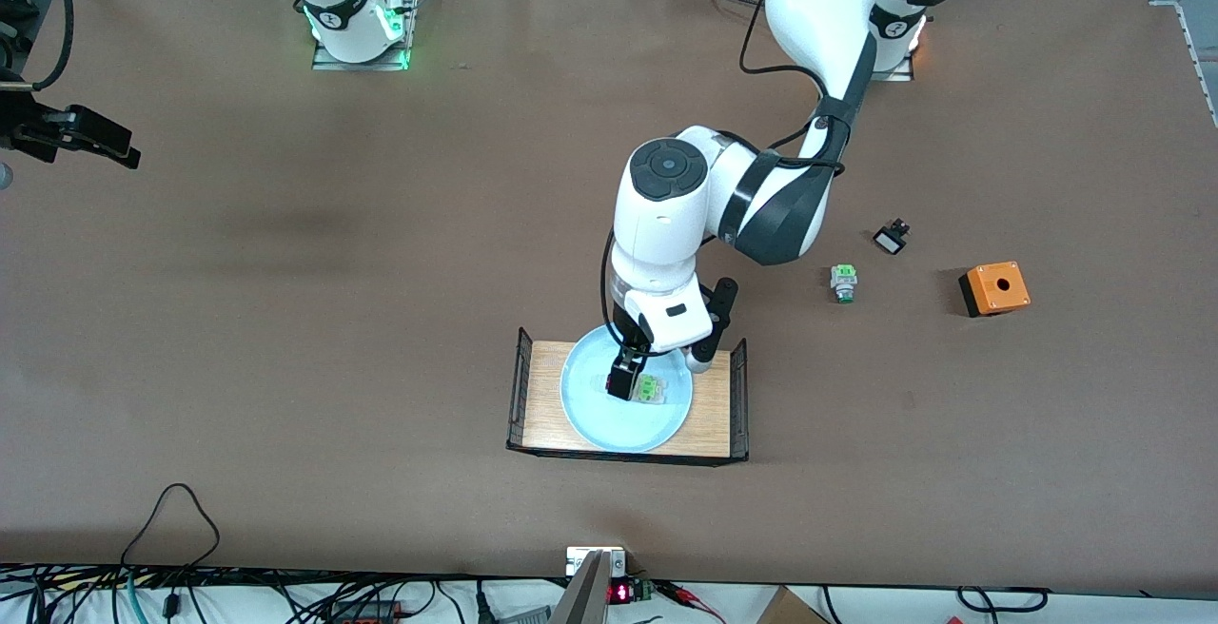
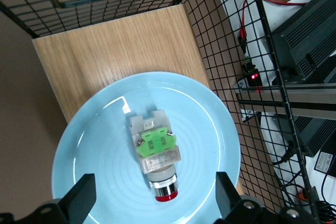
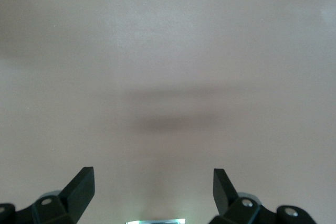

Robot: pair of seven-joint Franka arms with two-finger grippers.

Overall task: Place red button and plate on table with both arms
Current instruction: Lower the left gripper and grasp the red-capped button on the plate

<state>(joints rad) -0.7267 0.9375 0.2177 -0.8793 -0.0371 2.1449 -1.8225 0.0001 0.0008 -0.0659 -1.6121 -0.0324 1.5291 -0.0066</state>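
Observation:
My left gripper needs to lower about 4 cm toward the button's green block first, then close on it. The fingers stop short of the block, so they would miss it if they closed now.
The red button [image 1: 648, 388] lies on its side in the light blue plate [image 1: 609, 419], which rests on the small wooden tray [image 1: 709, 415]. In the left wrist view the button [image 2: 155, 153] shows its green block, white-grey body and dark red cap, lying on the plate [image 2: 94, 145]. My left gripper [image 1: 633, 384] is low over the plate, open, with its fingers [image 2: 81, 195] apart on either side of the button; nothing is held. My right gripper [image 1: 114, 150] waits open and empty over the brown table [image 1: 285, 339] at the right arm's end, and the right wrist view shows only bare tabletop [image 3: 168, 77].
The tray has black mesh ends [image 1: 520, 391]; mesh [image 2: 231, 51] also shows in the left wrist view. A green-white part [image 1: 843, 282], a small black piece [image 1: 891, 239] and an orange box [image 1: 994, 288] lie on the table toward the left arm's end.

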